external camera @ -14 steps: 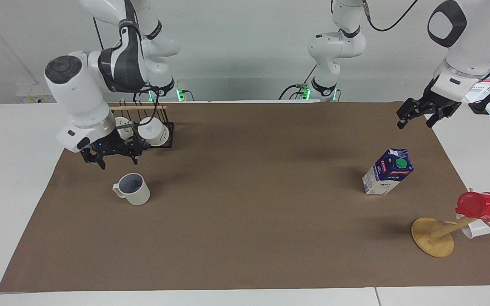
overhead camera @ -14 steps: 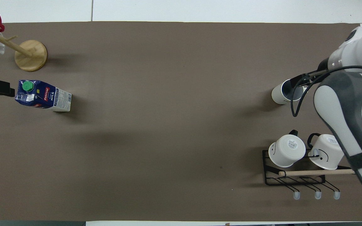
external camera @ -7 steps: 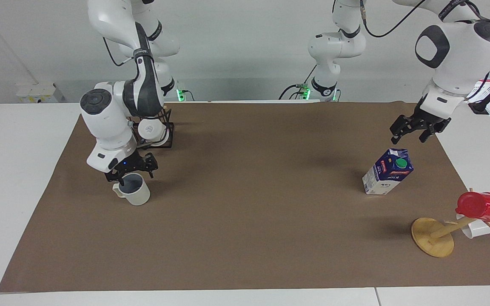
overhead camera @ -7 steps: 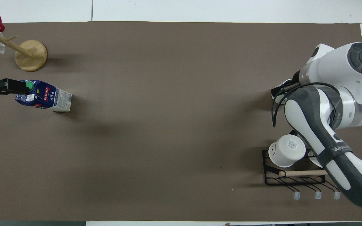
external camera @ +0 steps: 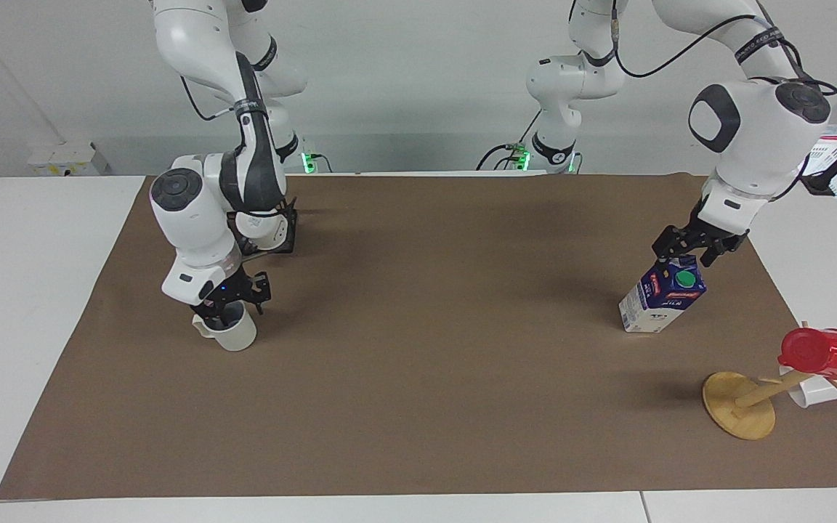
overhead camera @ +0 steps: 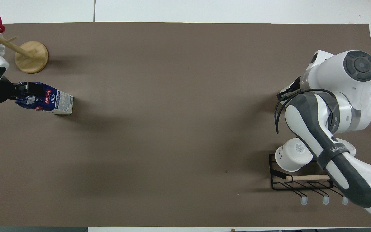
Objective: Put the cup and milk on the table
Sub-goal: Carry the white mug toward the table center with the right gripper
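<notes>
The milk carton needs to stand on the brown paper. My left gripper should reach it and grip it by its top, so the milk carton's base stays free.
The cream cup stands upright on the brown paper of the table, toward the right arm's end. My right gripper is down at the cup's rim and covers its mouth; in the overhead view the arm hides the cup. The blue and white milk carton stands on the paper toward the left arm's end and also shows in the overhead view. My left gripper is open, with one finger on each side of the carton's top ridge; in the overhead view it covers the green cap.
A black wire rack holding white mugs stands nearer to the robots than the cup. A wooden mug tree with a red cup and a white cup stands farther from the robots than the milk.
My right gripper has come down onto the cup's rim. My left gripper has come down from above the table's edge onto the milk carton's top.
</notes>
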Available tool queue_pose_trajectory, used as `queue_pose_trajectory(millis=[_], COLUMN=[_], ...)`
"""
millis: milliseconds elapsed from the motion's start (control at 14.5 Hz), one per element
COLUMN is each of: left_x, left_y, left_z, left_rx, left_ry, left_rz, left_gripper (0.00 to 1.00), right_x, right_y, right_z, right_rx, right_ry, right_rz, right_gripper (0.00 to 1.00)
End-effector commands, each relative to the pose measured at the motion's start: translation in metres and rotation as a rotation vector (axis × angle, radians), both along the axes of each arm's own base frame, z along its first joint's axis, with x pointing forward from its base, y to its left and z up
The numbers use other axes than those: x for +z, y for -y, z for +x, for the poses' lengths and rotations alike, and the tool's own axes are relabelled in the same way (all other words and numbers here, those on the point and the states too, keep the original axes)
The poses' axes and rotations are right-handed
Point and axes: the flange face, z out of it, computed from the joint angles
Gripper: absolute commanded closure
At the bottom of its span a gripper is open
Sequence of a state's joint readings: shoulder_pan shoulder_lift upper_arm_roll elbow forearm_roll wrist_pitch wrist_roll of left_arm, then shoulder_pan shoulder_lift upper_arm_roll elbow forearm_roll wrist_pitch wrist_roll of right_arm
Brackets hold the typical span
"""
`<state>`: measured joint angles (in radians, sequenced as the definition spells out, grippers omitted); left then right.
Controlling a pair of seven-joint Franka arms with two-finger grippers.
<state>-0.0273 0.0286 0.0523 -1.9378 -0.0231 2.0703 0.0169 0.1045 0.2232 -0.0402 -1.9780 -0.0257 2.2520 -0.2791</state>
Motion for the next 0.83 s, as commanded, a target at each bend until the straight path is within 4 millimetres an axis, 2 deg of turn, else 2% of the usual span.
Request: queue_pose_trajectory(millis=[0,277,346,484,622,761], left_x=[-0.007,-0.013,-0.013,-0.013,-0.013,-0.012], left_y=[0.001,-0.005,-0.007,-0.014,-0.014,-0.012], left_z=[0.0,-0.003,-0.003,-0.003,-0.003,-0.003], left_rx=[0.018,0.028,0.031,0.043,0.044,0.039], left_ry=[0.017,0.011,0.009,0.008,0.009,0.015], left_rz=[0.003,0.003,0.003,0.003,0.003,0.004], left_gripper=[0.0,0.0,0.0,0.0,0.0,0.0], right_x=[0.001,0.008,0.015,0.043,0.07,0.077], right_y=[-0.007,-0.008,-0.009,-0.02,-0.075,-0.13], right_z=[-0.005,-0.002,0.0,0.007,0.007,-0.002], right_rx=[-0.041,-0.065,-0.07,-0.152,-0.306,-0.411], right_ry=[-0.016,-0.019,-0.025,-0.039,-0.027,-0.005], right_rz=[0.007,0.008,0.007,0.007,0.014,0.016], right_gripper=[1.0,1.0,1.0,1.0,1.0,1.0])
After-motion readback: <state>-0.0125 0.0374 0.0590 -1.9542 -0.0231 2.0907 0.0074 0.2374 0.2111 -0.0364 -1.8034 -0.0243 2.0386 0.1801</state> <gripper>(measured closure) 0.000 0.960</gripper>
